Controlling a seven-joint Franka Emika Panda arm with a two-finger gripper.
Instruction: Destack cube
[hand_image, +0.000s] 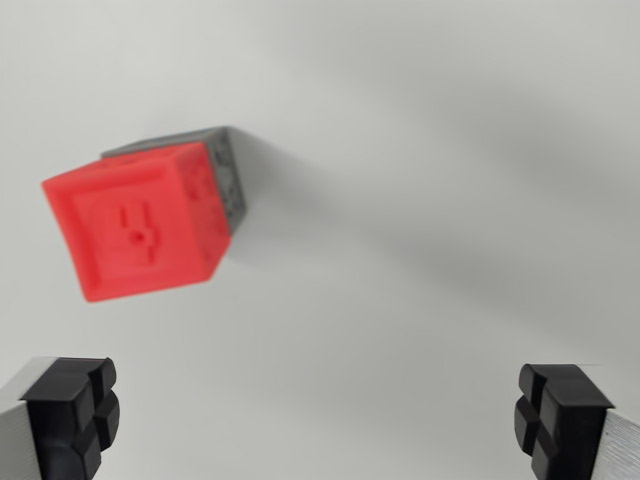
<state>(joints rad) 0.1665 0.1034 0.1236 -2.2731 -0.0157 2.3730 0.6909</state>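
Observation:
I'll grab the red cube (140, 222) by opposite sides to destack.
A red cube (140, 222) sits stacked on a grey cube (228, 165), of which only a strip shows behind and to the right of the red one. The stack stands on a white surface in the upper left of the wrist view. My gripper (318, 420) is open, its two black fingertips (72, 412) wide apart at the bottom corners. Nothing lies between them. The stack is above and to the left of the gap between the fingers, apart from both.
The white tabletop (430, 230) fills the rest of the view, with a soft shadow running from the stack toward the right.

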